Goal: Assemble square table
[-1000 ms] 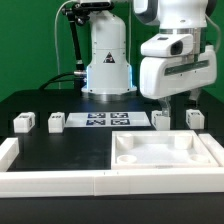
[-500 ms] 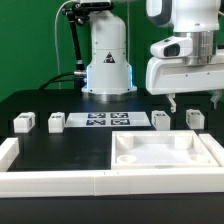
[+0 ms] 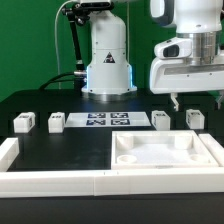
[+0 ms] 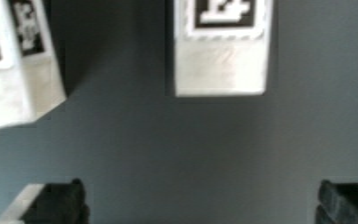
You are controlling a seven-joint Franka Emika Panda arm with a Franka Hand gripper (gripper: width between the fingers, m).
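The white leg (image 3: 195, 119) isn't between my fingers yet: they are over the black table, short of the leg, and would miss if they closed now. My gripper should move about 5 cm toward the leg and lower about 4 cm before it closes on it.
The square table slab (image 3: 165, 152), white with a raised rim, lies at the front on the exterior view's right. Four small white tagged legs stand in a row behind it: two on the left (image 3: 23, 122) (image 3: 56, 122) and two on the right (image 3: 161, 119) (image 3: 194, 118). My gripper (image 3: 197, 100) hangs open and empty over the black table, just short of the rightmost leg. In the wrist view two legs show, one (image 4: 220, 50) beyond the open gripper (image 4: 201, 205) and one (image 4: 16, 70) off to the side. Both dark fingertips (image 4: 51, 200) stand wide apart over bare black table.
The marker board (image 3: 108, 120) lies flat between the leg pairs. Long white border rails (image 3: 50, 180) run along the front and left edges. The robot base (image 3: 108, 60) with cables stands behind the board.
The gripper has sunk slightly and shifted toward the exterior view's right, and the hand has turned so both fingers show. Over the last half second it has moved a little further right. The parts have not moved.
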